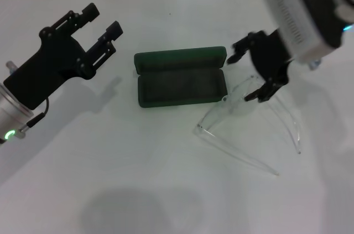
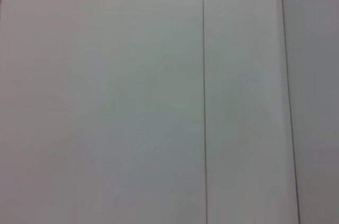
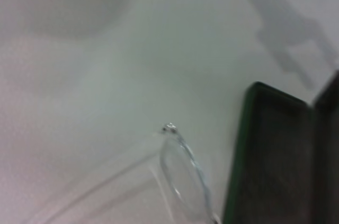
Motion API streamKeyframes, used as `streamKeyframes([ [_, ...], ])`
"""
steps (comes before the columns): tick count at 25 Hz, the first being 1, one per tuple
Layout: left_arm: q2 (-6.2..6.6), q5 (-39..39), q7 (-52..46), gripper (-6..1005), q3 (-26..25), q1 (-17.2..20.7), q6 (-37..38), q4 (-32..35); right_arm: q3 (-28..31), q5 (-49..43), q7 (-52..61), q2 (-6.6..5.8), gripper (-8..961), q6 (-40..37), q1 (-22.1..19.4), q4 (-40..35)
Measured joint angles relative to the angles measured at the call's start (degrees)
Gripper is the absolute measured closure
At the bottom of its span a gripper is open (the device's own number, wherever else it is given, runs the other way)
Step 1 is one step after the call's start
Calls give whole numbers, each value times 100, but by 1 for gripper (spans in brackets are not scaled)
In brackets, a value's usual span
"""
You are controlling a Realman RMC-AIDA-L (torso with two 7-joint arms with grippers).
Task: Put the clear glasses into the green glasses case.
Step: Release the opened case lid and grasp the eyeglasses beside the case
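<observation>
My right gripper's fingers are still above the lens end [image 1: 255,81] [image 3: 170,129] and closing now would miss the lens, so it is too early to close. My right gripper moves down first.
The green glasses case [image 1: 180,57] lies open in the middle of the white table, lid tipped back and nothing inside; its rim [image 3: 241,155] also shows in the right wrist view. The clear glasses [image 1: 220,110] sit on the table just right of the case, arms unfolded toward the near edge; one lens end [image 3: 183,173] appears in the right wrist view. My right gripper [image 1: 248,74] is open, low over the far right end of the lens, one finger on each side of it. My left gripper [image 1: 104,18] hovers open left of the case, holding nothing.
The white tabletop [image 1: 138,178] carries nothing else. The left wrist view shows only a pale surface with thin seams [image 2: 204,97]. A back wall edge runs along the far side of the table.
</observation>
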Motion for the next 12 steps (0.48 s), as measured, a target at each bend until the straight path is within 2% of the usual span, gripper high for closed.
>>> streamKeyframes([
  [3, -1, -2, 4, 419, 0, 3, -27, 6, -378, -105, 11, 87, 177, 129, 223, 168],
  [12, -12, 14, 12, 419, 0, -57, -114, 32, -2083, 245, 514, 102, 180, 1093, 604, 861],
])
